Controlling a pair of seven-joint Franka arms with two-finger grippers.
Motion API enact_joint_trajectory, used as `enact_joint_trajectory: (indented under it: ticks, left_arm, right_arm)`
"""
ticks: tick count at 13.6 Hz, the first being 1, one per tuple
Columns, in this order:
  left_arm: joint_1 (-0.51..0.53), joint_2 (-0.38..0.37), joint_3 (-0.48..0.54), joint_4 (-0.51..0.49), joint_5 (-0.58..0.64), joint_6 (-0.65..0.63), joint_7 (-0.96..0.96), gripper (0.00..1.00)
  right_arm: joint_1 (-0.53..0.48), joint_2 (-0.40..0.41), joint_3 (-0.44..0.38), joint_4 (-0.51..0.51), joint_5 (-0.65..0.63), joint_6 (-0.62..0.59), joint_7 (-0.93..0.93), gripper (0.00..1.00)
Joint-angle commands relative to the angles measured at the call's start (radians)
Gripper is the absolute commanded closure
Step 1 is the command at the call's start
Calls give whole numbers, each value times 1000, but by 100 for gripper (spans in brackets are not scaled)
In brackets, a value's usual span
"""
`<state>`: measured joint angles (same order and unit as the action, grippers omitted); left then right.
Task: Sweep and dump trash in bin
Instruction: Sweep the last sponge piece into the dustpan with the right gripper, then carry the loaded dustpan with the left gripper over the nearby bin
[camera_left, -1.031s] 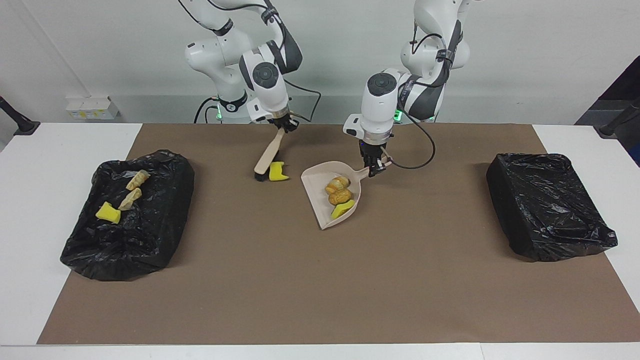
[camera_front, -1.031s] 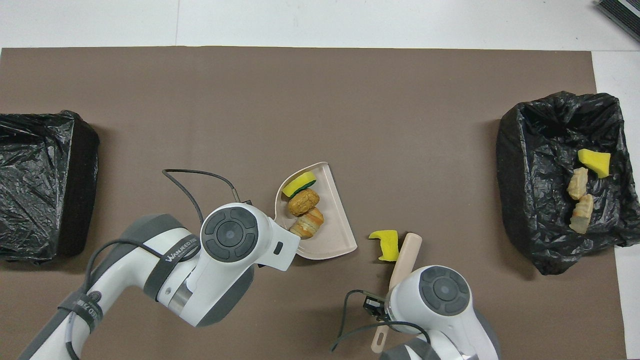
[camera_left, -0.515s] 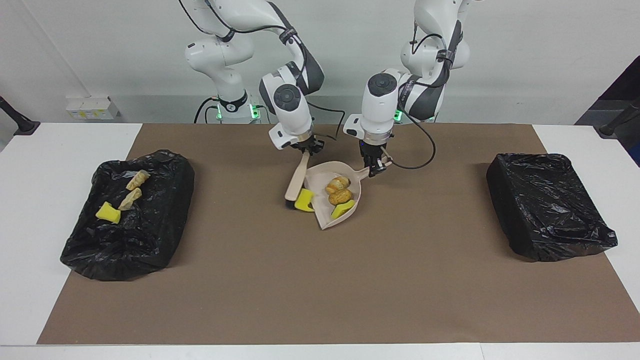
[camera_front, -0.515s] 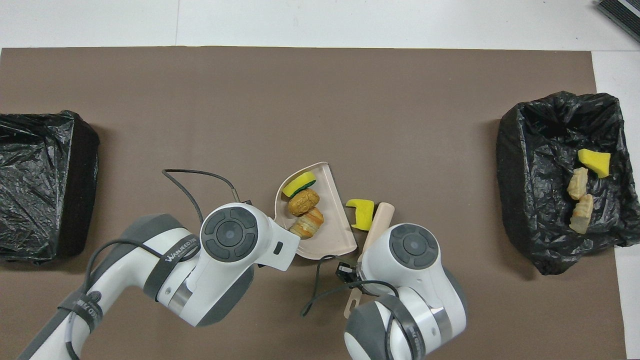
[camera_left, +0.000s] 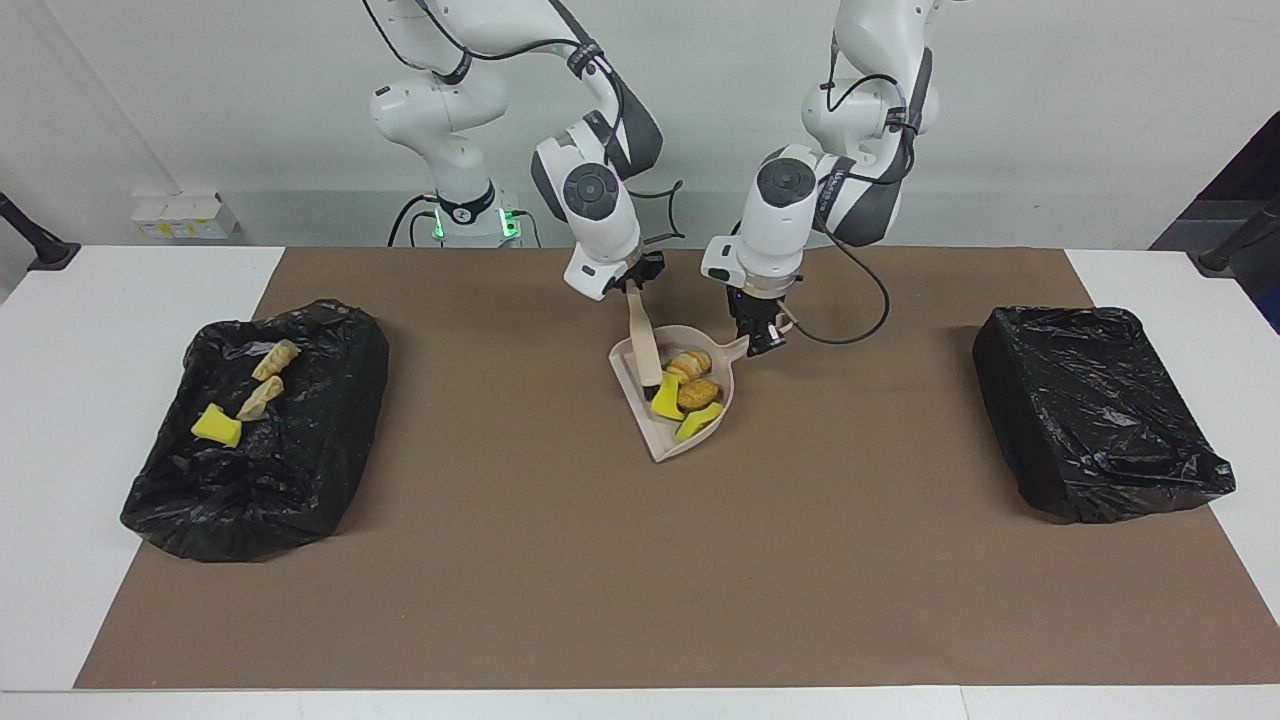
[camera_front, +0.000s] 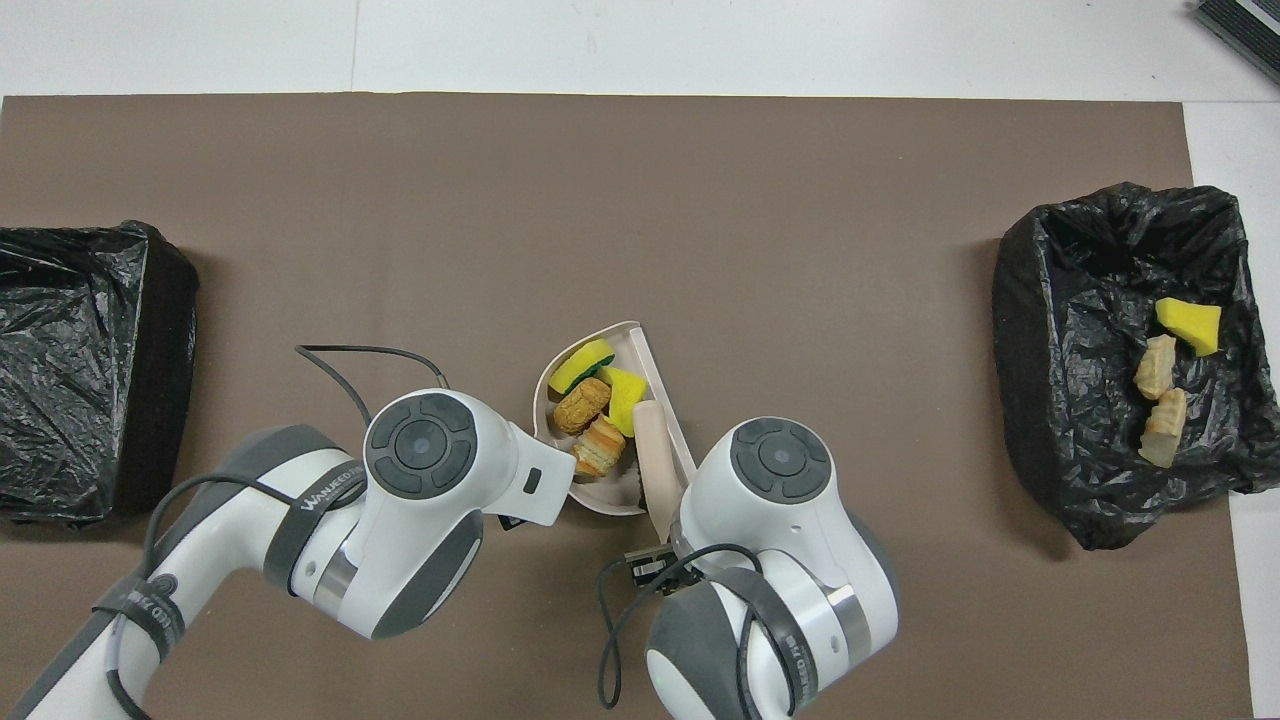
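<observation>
My right gripper should keep holding the beige brush: it stands inside the dustpan, short of the brown mat. I should move the brush about 11 cm back toward my base and lower it about 4 cm first, then let go of it on the mat.
My left gripper (camera_left: 758, 340) is shut on the handle of the beige dustpan (camera_left: 655, 440), which sits mid-table. In the pan lie several pieces of trash: two yellow sponge scraps (camera_left: 666, 397) (camera_front: 582, 362) and two brown bread lumps (camera_left: 698, 392) (camera_front: 582, 405). My right gripper (camera_left: 632, 290) is shut on the beige brush (camera_left: 641, 345), whose bristle end stands inside the pan against one yellow scrap (camera_front: 625, 395). At the right arm's end of the table, the black-lined bin (camera_left: 300, 470) holds three more trash pieces (camera_left: 217, 425) (camera_front: 1155, 365). In the overhead view both wrists cover the grippers.
A second black-lined bin (camera_left: 1095, 410) (camera_front: 80, 370) stands at the left arm's end of the table. A brown mat (camera_left: 640, 580) covers most of the white table. Cables hang from both wrists close to the dustpan.
My right gripper swept the brush toward the left arm's end, pushing the loose yellow scrap off the mat into the dustpan. The dustpan shifted a little the same way.
</observation>
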<state>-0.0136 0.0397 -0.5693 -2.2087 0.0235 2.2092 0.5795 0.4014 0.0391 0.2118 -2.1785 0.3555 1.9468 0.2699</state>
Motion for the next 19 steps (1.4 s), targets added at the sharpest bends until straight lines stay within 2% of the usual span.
enact_joint_trajectory:
  ticks: [1,4,9,13,16,19]
  left_arm:
    - [26,-14,3,-14,-7,24,-72,100]
    - [43,-3,5,-9,-17,41,-82,100]
    - [78,-20,16,-3,-77,86,-122,100]
    - [49,-64,149,35,-77,84,-237,100]
    - [49,-135,264,46,-77,46,-325,100]
    - [50,-153,402,156,-77,-150,-349,100]
  right_arm:
    - [-62,-73,6,20,-64,-118,-34,100]
    - [-90,-107,6,39,-130,-173,-23,100]
    - [-7,-156,15,-43,-138,-83,119,100]
    - [56,-165,17,-53,-138,-88,212,100]
    - [167,-85,17,-63,-138,19,350,100]
    - [252,7,17,-61,-138,133,420,100]
